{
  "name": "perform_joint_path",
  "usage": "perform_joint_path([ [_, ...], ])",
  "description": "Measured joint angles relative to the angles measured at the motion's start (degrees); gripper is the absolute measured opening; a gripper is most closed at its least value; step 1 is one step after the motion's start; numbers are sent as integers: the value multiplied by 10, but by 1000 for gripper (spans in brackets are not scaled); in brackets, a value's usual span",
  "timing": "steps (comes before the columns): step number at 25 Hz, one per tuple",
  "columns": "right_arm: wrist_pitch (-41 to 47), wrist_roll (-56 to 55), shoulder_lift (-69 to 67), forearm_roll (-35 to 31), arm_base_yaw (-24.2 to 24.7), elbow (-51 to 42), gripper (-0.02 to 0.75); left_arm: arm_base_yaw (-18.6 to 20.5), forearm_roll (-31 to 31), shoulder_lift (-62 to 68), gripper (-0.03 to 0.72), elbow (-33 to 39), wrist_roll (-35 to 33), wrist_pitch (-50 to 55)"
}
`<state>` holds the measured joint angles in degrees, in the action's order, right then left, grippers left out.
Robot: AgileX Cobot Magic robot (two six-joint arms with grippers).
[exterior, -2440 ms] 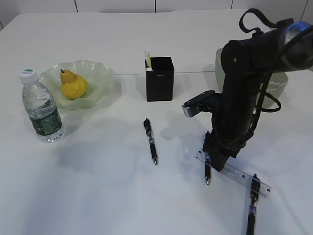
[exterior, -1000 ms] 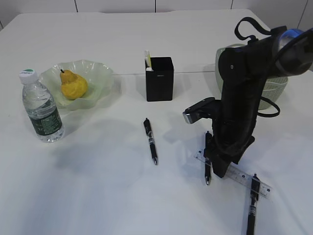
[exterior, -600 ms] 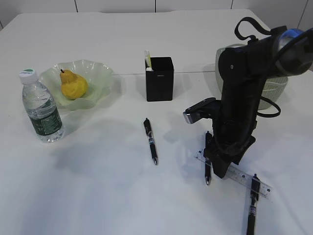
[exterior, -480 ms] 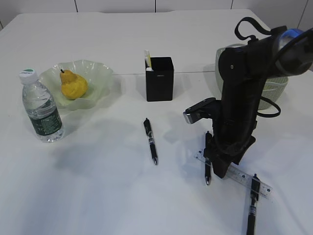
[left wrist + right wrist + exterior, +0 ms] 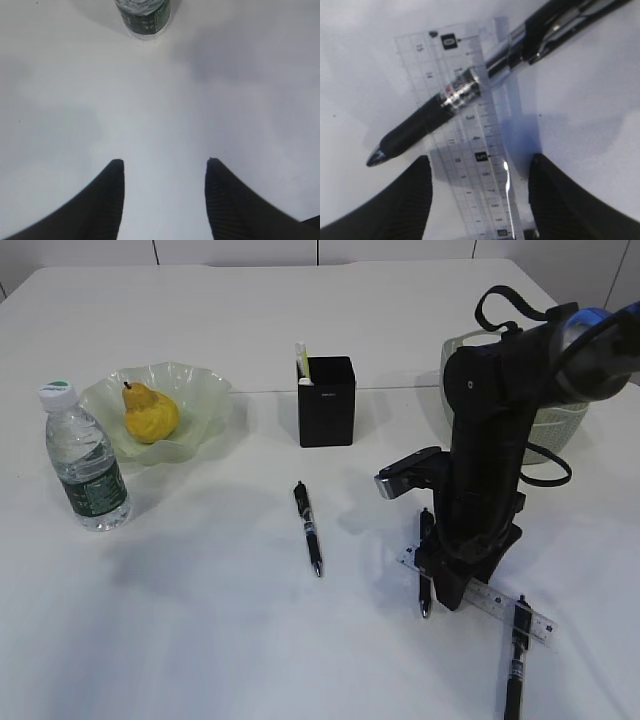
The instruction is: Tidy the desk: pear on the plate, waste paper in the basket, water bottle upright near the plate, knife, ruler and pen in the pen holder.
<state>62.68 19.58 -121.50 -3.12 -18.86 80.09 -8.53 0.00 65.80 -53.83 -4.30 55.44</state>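
The clear ruler has black pens crossing it near both ends. My right gripper will grab the ruler by the bare stretch point(image 5: 480, 593) between them.
My right gripper point(image 5: 449, 592) point(image 5: 480, 157) is open and points down, its fingers straddling the clear ruler point(image 5: 497, 598) point(image 5: 470, 145) on the desk point(image 5: 200, 620). A black pen point(image 5: 425, 565) point(image 5: 427, 120) crosses the ruler's near end. Two more pens point(image 5: 308, 528) point(image 5: 515, 655) lie loose. The pear point(image 5: 150, 415) sits on the plate point(image 5: 203, 382), and the water bottle point(image 5: 85, 460) point(image 5: 143, 15) stands upright beside it. A pale stick point(image 5: 302, 360) pokes from the pen holder point(image 5: 326, 402). My left gripper point(image 5: 164, 161) hangs open over bare desk. Waste paper and knife are out of view.
The basket point(image 5: 560, 425) stands at the back right, half hidden behind my right arm point(image 5: 490, 430). The left arm does not show in the exterior view. The desk's far edge runs along the top.
My right gripper has sunk a little lower over the ruler and shifted slightly toward the front. Nothing else has moved.
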Motion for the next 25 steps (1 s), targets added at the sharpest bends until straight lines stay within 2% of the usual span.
perform_joint_path([
  [15, -2, -1, 0, 4, 0, 0, 473, 0, 0, 0, 363, 0, 0, 0],
  [17, -3, -1, 0, 5, 0, 0, 437, 0, 0, 0, 361, 0, 0, 0],
  [21, -3, -1, 0, 5, 0, 0, 312, 0, 0, 0, 360, 0, 0, 0],
  [25, -3, -1, 0, 6, 0, 1, 298, 0, 0, 0, 360, 0, 0, 1],
])
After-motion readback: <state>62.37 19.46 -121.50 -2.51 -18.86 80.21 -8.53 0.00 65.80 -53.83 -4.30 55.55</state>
